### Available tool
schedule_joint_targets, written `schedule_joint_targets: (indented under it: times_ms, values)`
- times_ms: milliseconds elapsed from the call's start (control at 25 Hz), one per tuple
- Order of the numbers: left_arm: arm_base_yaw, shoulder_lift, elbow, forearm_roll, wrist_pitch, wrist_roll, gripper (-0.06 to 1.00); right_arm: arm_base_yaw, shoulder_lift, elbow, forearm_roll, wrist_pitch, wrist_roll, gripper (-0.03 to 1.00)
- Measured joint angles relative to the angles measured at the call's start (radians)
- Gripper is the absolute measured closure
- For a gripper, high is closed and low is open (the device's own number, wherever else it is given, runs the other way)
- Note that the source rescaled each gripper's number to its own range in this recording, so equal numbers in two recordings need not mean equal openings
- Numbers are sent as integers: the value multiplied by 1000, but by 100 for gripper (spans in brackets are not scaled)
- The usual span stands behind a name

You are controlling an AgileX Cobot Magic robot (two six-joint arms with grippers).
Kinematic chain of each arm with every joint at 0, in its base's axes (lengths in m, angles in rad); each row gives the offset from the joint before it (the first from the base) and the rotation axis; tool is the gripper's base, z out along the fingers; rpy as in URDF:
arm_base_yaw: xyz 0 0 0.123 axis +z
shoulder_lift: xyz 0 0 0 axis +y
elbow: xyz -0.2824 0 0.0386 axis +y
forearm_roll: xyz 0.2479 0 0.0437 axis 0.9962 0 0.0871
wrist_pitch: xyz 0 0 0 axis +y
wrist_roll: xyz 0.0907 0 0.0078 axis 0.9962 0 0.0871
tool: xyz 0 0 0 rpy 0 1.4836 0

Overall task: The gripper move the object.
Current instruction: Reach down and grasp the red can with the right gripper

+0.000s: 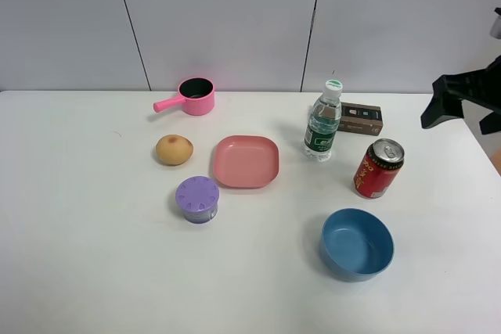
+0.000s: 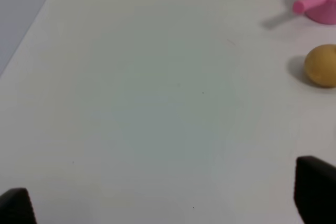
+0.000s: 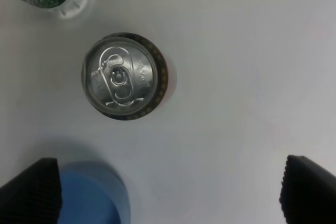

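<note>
The red drink can needs to move across the white table. My right gripper should next take hold of it by its black upper band (image 1: 384, 160) (image 3: 161, 77).
The red drink can (image 1: 379, 168) with a silver top stands upright on the white table, right of centre. My right gripper (image 1: 462, 115) hangs open at the far right edge, above and to the right of the can, apart from it. The right wrist view looks straight down on the can's top and pull tab (image 3: 123, 76), with the open, empty right gripper (image 3: 170, 192) to one side of it. My left gripper (image 2: 165, 198) is open and empty over bare table; it is out of the exterior high view.
A water bottle (image 1: 322, 120) and a brown box (image 1: 361, 118) stand behind the can. A blue bowl (image 1: 357, 244) sits in front of it. A pink plate (image 1: 246, 161), purple container (image 1: 197, 199), yellow-brown fruit (image 1: 174, 149) and pink saucepan (image 1: 192, 97) lie left of centre.
</note>
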Motion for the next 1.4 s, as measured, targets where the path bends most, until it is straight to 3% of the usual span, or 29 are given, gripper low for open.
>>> schedule_joint_targets:
  times_ms: [360,1400]
  values:
    - [0,0,0,0,0,0,-6,205,189,-109,-182,10,170,-3]
    - [0,0,0,0,0,0,-6,209,416,-114,-170,-65,205,-3]
